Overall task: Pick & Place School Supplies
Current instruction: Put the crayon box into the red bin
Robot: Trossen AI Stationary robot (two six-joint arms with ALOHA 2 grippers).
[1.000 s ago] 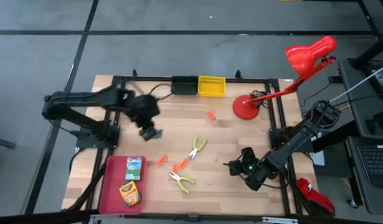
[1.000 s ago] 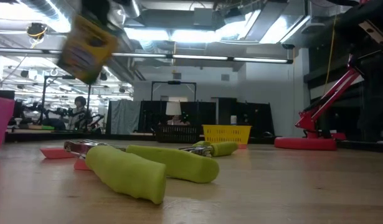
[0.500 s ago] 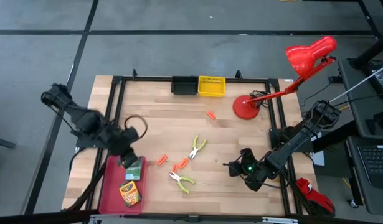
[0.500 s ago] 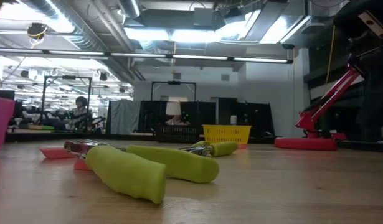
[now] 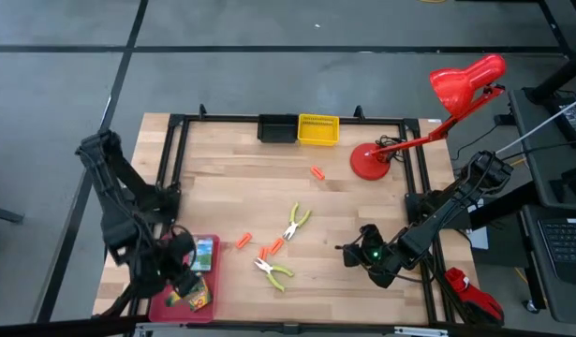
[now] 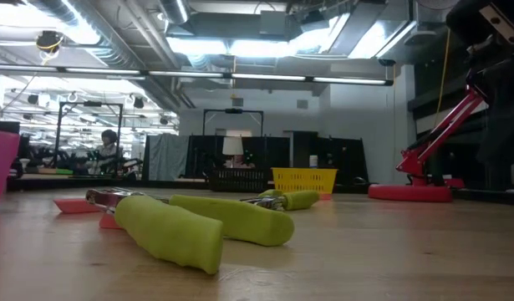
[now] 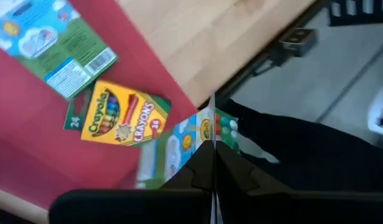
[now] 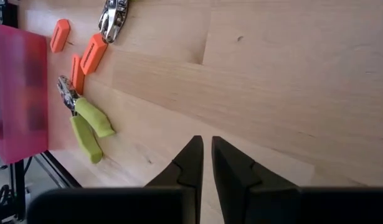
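I should lower the crayon box [image 7: 227,132] about 8 cm with my left gripper before I let it go, because the crayon box is still too high above the red tray's bottom.
My left gripper [image 5: 180,273] hangs over the red tray [image 5: 172,246] at the table's near left corner, shut on a crayon box [image 7: 190,138]. Two more crayon boxes lie flat in the tray, one showing its yellow front [image 7: 119,116], the other its back [image 7: 60,40]. Two green-handled pliers [image 5: 297,223] [image 5: 273,271] and orange pieces [image 5: 243,241] [image 5: 272,248] [image 5: 317,172] lie on the wood mid-table. My right gripper [image 5: 348,251] waits shut over the near right of the table. My left gripper pinches the crayon box between its two fingers at the box's end nearest the wrist [image 7: 207,127]. The fingers slant down from above. The box sticks out past the fingertips over the tray's near corner, tilted. I cannot tell whether it touches the tray.
A black bin [image 5: 277,127] and a yellow bin [image 5: 317,129] stand at the far edge, with a red desk lamp [image 5: 369,161] at the far right. A black frame [image 5: 175,159] runs around the table. In the low view the pliers [image 6: 169,230] lie close in front.
My left gripper has swung from the table's left middle toward the near left corner, sinking a little and rolling its wrist, and now stands over the red tray. The crayox box went with it and has left the low view.
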